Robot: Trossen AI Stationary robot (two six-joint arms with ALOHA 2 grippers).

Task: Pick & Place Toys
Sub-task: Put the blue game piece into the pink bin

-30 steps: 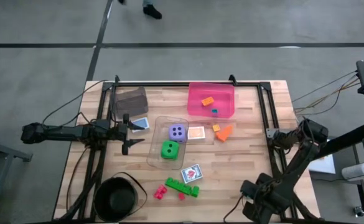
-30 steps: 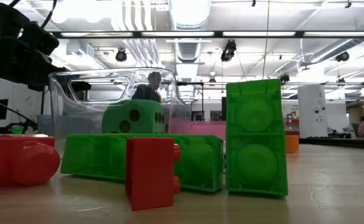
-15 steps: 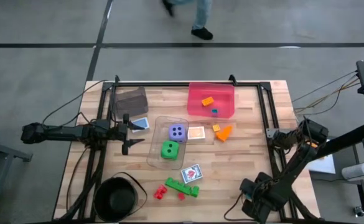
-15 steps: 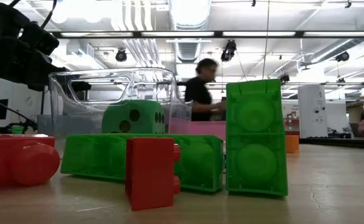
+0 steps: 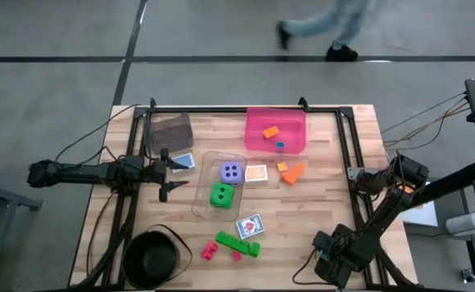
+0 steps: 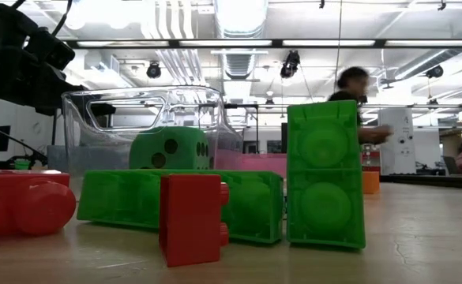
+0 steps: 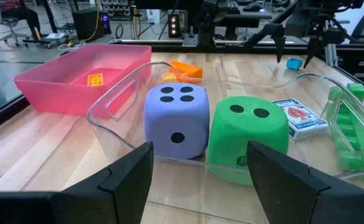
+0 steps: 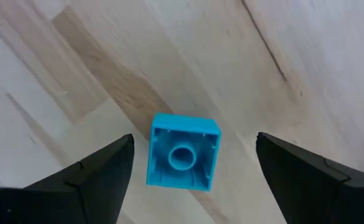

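Observation:
My right gripper should close: its fingers are beside both sides of the teal brick (image 8: 183, 160) in the right wrist view.
A teal brick (image 8: 183, 160) lies hollow side up on the bare wood near the table's front right corner. My right gripper (image 8: 194, 139) points straight down over it, open, one finger on either side and apart from it; in the high view the gripper (image 5: 334, 259) hides part of the brick. The left wrist view shows the same brick (image 7: 295, 63) far off. My left gripper (image 5: 170, 176) waits open at the table's left, facing the clear bin (image 5: 200, 203), which holds a purple die (image 5: 231, 172) and a green die (image 5: 221, 195).
The pink bin (image 5: 295, 144) at the back holds an orange brick and a teal one. Cards (image 5: 250, 225), orange bricks (image 5: 290, 172), a green brick (image 5: 237, 243) and red pieces (image 5: 210, 251) lie loose. Black bowl (image 5: 150, 258) front left, grey bin (image 5: 170, 130) back left. A person walks beyond the table.
My right gripper has come down toward the table at the front right, still pointing down and still open. A person has walked from left to right past the table's far side.

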